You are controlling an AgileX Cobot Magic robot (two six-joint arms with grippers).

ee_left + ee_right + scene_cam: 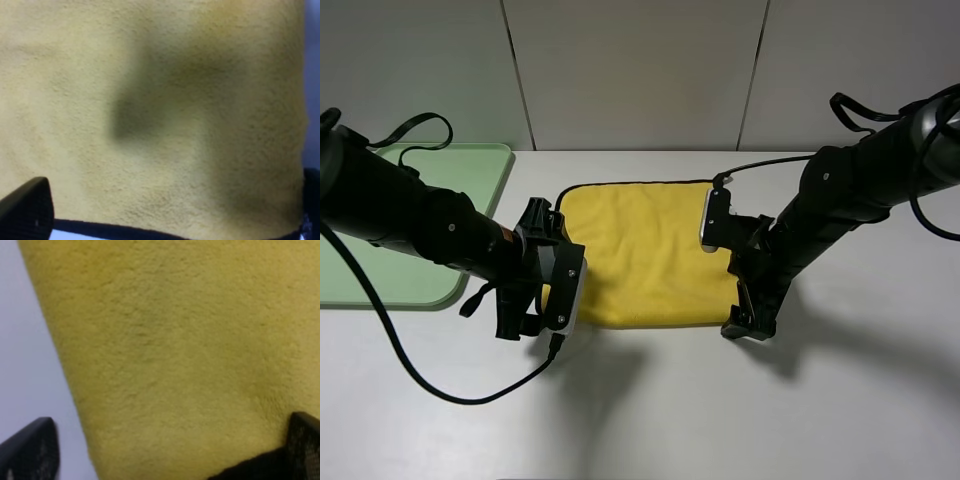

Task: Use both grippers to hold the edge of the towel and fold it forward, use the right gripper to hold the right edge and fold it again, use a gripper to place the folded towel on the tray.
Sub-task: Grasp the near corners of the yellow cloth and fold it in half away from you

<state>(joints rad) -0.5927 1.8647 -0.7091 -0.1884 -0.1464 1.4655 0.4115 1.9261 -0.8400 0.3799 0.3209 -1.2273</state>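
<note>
My right gripper should close on the towel now: the yellow towel [640,250] has my fingers reaching down to the table on either side of its near edge [713,325].
The yellow towel [640,250] lies spread flat on the white table, its black trim showing along the far edge. My left gripper [525,322] is down at the towel's near left corner. My right gripper [747,322] is down at the near right corner. In the left wrist view the towel [150,100] fills the picture, and the left gripper [167,215] stands open with one finger [25,212] at each side over the black hem. The right gripper [167,452] is open too, one finger [30,450] over bare table and the other over the towel [175,350]. The pale green tray [470,175] lies at the far left.
Black cables [450,395] trail from both arms, one looping over the table in front of the left gripper. A grey panelled wall [640,70] bounds the table at the back. The left arm crosses over the tray's near right part.
</note>
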